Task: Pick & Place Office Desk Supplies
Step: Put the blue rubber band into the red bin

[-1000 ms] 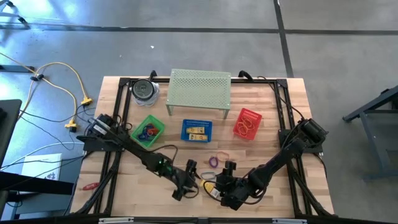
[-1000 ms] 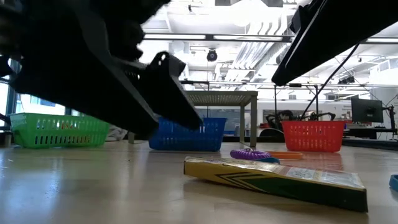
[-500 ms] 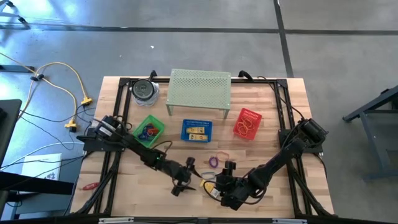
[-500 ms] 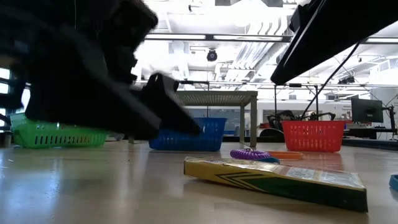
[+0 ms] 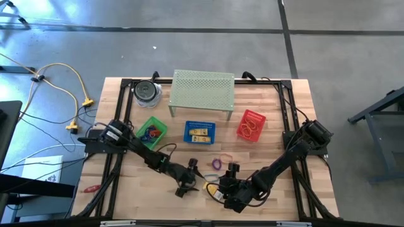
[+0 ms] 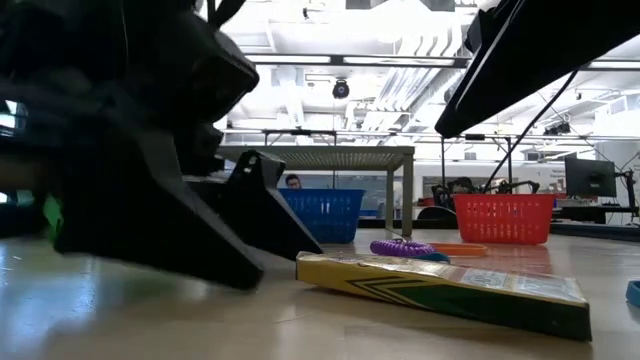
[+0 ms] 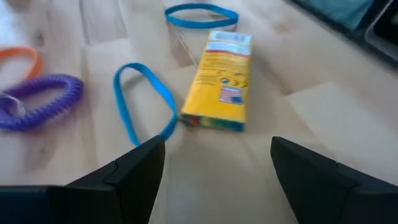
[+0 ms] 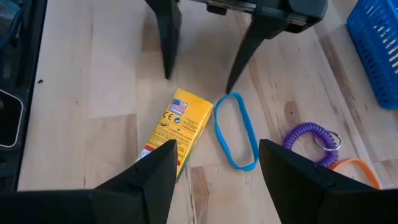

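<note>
The yellow box needs to go in the blue basket with the other yellow boxes, so my left gripper will next grab it by its colourful end (image 7: 212,121).
A yellow box (image 7: 221,81) (image 8: 171,127) lies flat on the table near its front edge. A blue band loop (image 7: 146,102) (image 8: 236,130) lies flat, touching one end of the box, and a second blue band (image 7: 201,14) lies past the box's other end. A purple coil loop (image 8: 308,140) (image 5: 216,164) and an orange band (image 8: 351,171) lie farther back. My left gripper (image 5: 188,181) (image 7: 214,168) (image 8: 198,84) is open, low over the table, pointing at the box and the loop. My right gripper (image 5: 222,189) (image 8: 214,180) is open above the box from the opposite side.
Farther back stand a green basket (image 5: 151,131) with purple and blue loops, a blue basket (image 5: 199,132) with yellow blocks, and a red basket (image 5: 250,125) with orange bands. Behind them are a green perforated shelf (image 5: 202,91) and a round roll (image 5: 146,91). A black frame (image 5: 123,107) borders the table.
My left gripper has come down from above the table to just over its surface beside the yellow box, staying open. The box, the bands and my right gripper have kept still.
</note>
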You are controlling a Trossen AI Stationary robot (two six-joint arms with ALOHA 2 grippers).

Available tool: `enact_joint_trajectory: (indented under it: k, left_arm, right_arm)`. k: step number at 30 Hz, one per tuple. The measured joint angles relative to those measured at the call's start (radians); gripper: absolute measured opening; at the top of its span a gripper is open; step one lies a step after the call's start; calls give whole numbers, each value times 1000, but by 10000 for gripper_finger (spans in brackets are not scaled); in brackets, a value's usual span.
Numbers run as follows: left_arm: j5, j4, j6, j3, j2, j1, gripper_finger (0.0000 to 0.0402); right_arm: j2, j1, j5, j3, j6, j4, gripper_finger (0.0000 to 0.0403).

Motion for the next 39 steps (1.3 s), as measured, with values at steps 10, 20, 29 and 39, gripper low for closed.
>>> enact_joint_trajectory:
  k: [10, 20, 29, 39]
  left_arm:
    - [41, 182, 95, 3, 100, 10, 285]
    - [114, 258, 92, 16, 140, 33, 285]
    - [109, 263, 70, 70, 176, 28, 285]
    - [84, 278, 9, 93, 202, 33, 284]
  right_arm:
    - [0, 0, 0, 0, 0, 0, 215]
    - [0, 0, 0, 0, 0, 0, 215]
    - [0, -1, 0, 0, 0, -1, 215]
    - [0, -1, 0, 0, 0, -1, 215]
